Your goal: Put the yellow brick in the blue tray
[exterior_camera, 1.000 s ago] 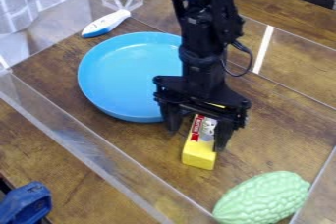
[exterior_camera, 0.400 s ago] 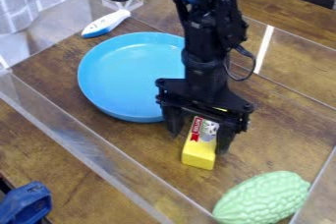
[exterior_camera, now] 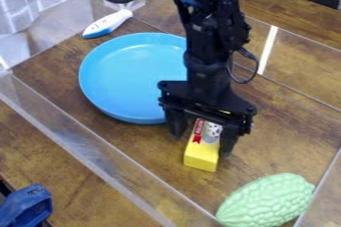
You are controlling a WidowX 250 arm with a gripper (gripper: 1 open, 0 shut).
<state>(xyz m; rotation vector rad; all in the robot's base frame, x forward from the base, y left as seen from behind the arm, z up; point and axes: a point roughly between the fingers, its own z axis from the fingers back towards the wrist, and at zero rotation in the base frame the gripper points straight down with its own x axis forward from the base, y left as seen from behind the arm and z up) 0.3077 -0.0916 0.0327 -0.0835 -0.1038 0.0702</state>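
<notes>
The robot will next use its gripper to grab the yellow brick by its end with the white-and-red label, so that it can go in the blue tray.
The yellow brick lies on the wooden table just right of the blue tray, its white-and-red label facing up at the far end. My gripper points straight down over the brick's far half, open, with one finger on each side of the block. The jaws stand wide and I cannot tell whether the fingers touch the brick. The brick's near end sticks out toward the camera. The tray is a big round shallow dish with nothing in it, its right rim partly hidden behind the gripper.
A bumpy light-green oval object lies at the front right. A small blue-and-white object rests behind the tray. Clear plastic walls fence the table. A blue item sits outside at the front left corner.
</notes>
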